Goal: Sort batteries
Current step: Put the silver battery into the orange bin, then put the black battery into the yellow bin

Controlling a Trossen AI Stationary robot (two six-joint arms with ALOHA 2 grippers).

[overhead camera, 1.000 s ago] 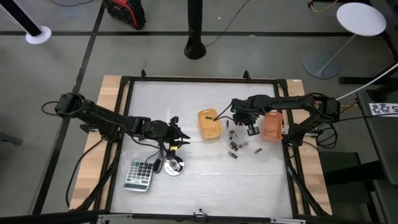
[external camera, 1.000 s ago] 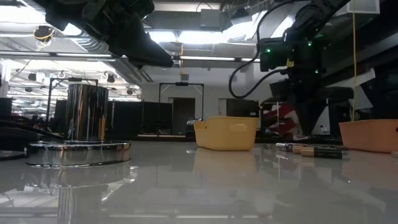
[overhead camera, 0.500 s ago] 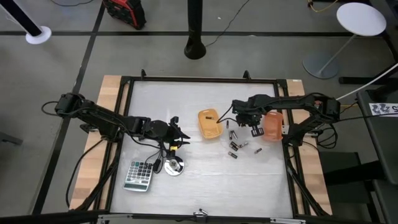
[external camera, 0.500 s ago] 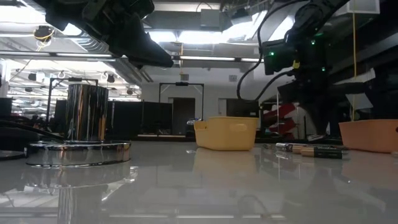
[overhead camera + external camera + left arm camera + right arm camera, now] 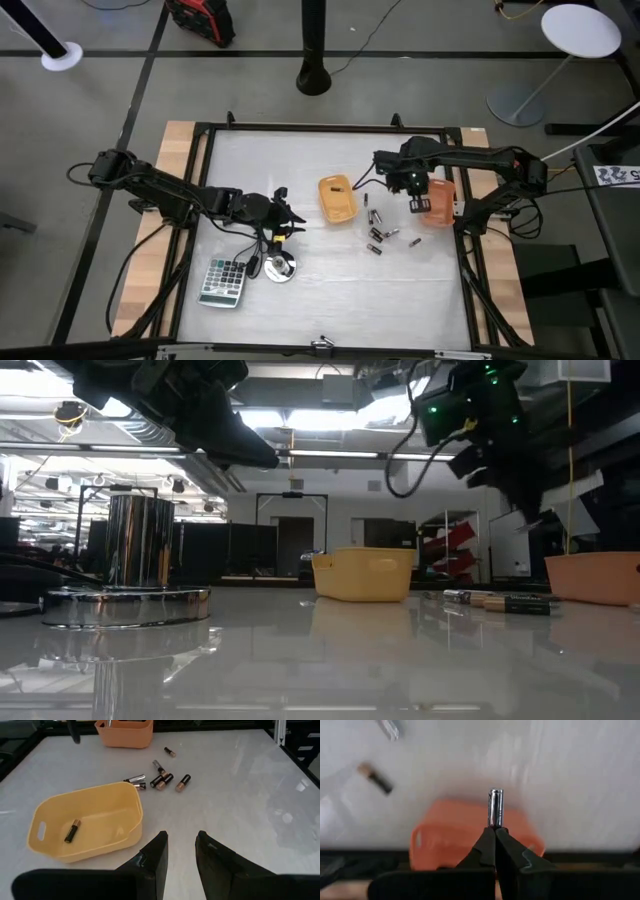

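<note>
The loose end of the silvery battery sticks out past the orange bin's rim (image 5: 424, 222) (image 5: 455, 802), so the robot will need to move the battery about 8 cm back toward the right arm's base, over the bin, and lower it about 5 cm before its right gripper lets go of it.
My right gripper (image 5: 416, 205) hangs above the table by the left rim of the orange bin (image 5: 438, 201), shut on one silvery battery (image 5: 495, 805); the bin (image 5: 470, 842) shows beyond it in the right wrist view. Several loose batteries (image 5: 378, 228) lie on their sides on the table between the two bins. The yellow bin (image 5: 85, 827) holds one battery (image 5: 71, 830) on its floor. My left gripper (image 5: 181, 851) waits open, left of the yellow bin (image 5: 337, 199). My right gripper pinches the battery by one end (image 5: 495, 824) between its two fingertips, and the rest of the cell sticks out past them along the fingers. The battery is lifted clear of the table, above the orange bin's edge.
A calculator (image 5: 222, 281) and a round shiny disc with a cable (image 5: 279, 268) lie near the table's near left. In the low view the disc carries a metal cylinder (image 5: 139, 540). A black frame (image 5: 330, 128) borders the white table top.
My right gripper, shut on the battery, has risen from the loose batteries and moved toward the table's right, from beside the orange bin to above its left rim. My left arm has kept still.
</note>
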